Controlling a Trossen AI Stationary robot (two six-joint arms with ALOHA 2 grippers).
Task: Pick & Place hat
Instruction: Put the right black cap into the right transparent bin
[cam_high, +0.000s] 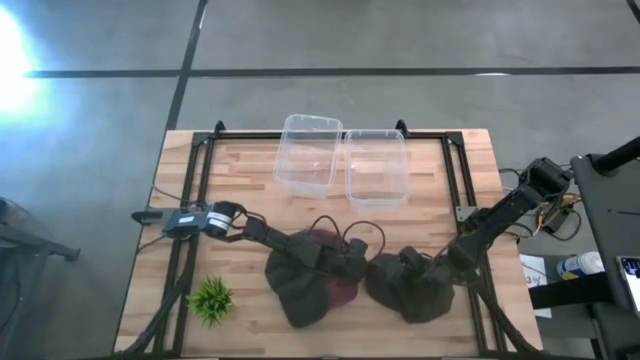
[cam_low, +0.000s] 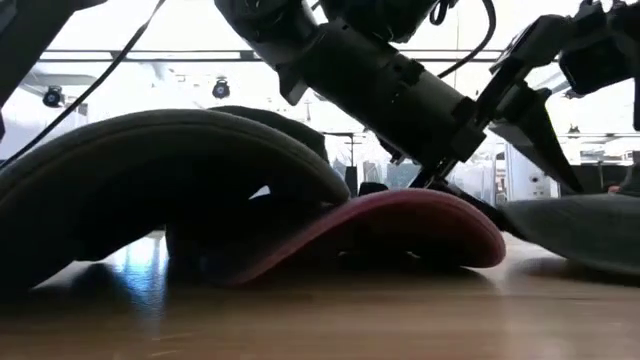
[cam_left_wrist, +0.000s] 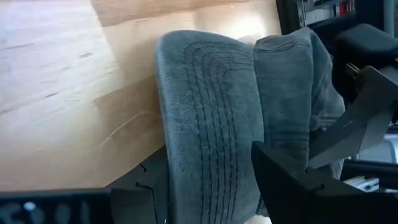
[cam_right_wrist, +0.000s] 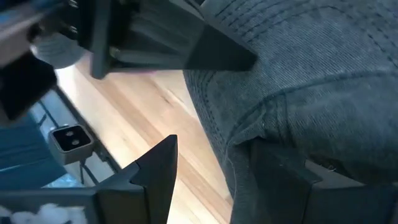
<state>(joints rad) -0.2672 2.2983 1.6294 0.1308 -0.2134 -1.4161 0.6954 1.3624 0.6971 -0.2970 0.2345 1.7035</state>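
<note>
The left gripper grabs the dark grey hat between its fingers by its stitched brim next, to place it in a clear plastic tub.
Three hats lie on the near part of the table. A dark grey one (cam_high: 298, 290) sits left, a maroon one (cam_high: 335, 243) in the middle with its brim (cam_low: 410, 225) arching up off the wood, and a second dark grey one (cam_high: 418, 290) right. My left gripper (cam_high: 358, 264) reaches in from the left and is open. The right grey hat's stitched brim (cam_left_wrist: 208, 124) lies between its fingers. My right gripper (cam_high: 405, 265) comes from the right, also open. It stands at that hat's crown (cam_right_wrist: 311, 81), with the hat's lower edge (cam_right_wrist: 227, 155) between its fingers. My left gripper straddles the grey hat's brim (cam_left_wrist: 186, 162), one finger above the brim and the other under it. Whether they touch it, I cannot tell. My right gripper has one finger (cam_right_wrist: 292, 180) against the crown side and the other (cam_right_wrist: 155, 174) over bare wood. Touch cannot be told.
Two clear plastic tubs (cam_high: 308, 150) (cam_high: 376, 166) stand side by side at the far edge. A small green plant (cam_high: 212, 298) sits at the near left. Black frame rails (cam_high: 195, 200) run along the table's sides. Bare wood shows between the tubs and the hats.
</note>
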